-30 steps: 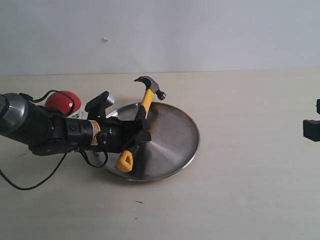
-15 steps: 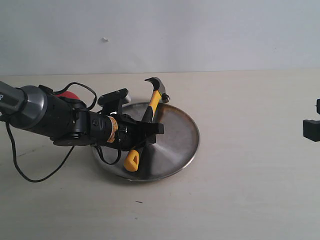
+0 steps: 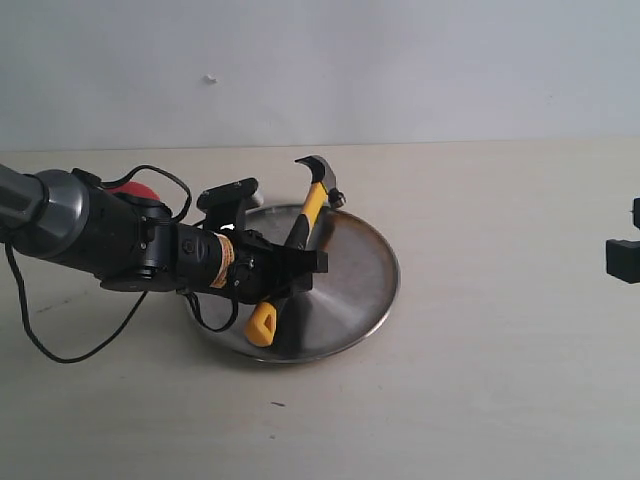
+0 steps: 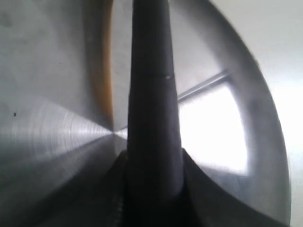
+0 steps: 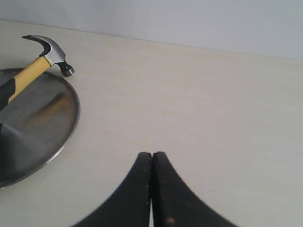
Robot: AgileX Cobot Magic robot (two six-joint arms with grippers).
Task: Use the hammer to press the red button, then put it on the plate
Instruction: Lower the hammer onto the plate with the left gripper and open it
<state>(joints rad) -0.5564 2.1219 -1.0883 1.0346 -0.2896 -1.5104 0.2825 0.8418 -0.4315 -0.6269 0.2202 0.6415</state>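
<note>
The hammer's yellow handle end (image 3: 262, 325) is hanging low over the silver plate (image 3: 355, 285). My left gripper should open now, because the hammer would lie on the plate.
The hammer (image 3: 300, 235) slants over the silver plate (image 3: 355, 285), its dark head (image 3: 322, 172) up past the far rim and its yellow handle end (image 3: 262, 323) low near the plate's front left. My left gripper (image 3: 292, 265) is shut on the black part of the handle (image 4: 154, 109), right above the plate (image 4: 52, 137). The red button (image 3: 130, 190) shows only as a sliver behind the left arm. At the far right, my right gripper (image 5: 152, 154) is shut and empty above bare table. In its view lie the hammer head (image 5: 49, 49) and the plate (image 5: 42, 127).
The left arm's black cable (image 3: 60, 345) loops over the table at the left. The right arm's black part (image 3: 622, 258) juts in at the right edge. A plain pale wall stands behind the beige table (image 3: 500, 350).
My left arm has carried the hammer to the right, farther over the plate, and now covers most of the red button. The last half second shows little motion. The right arm has not moved.
</note>
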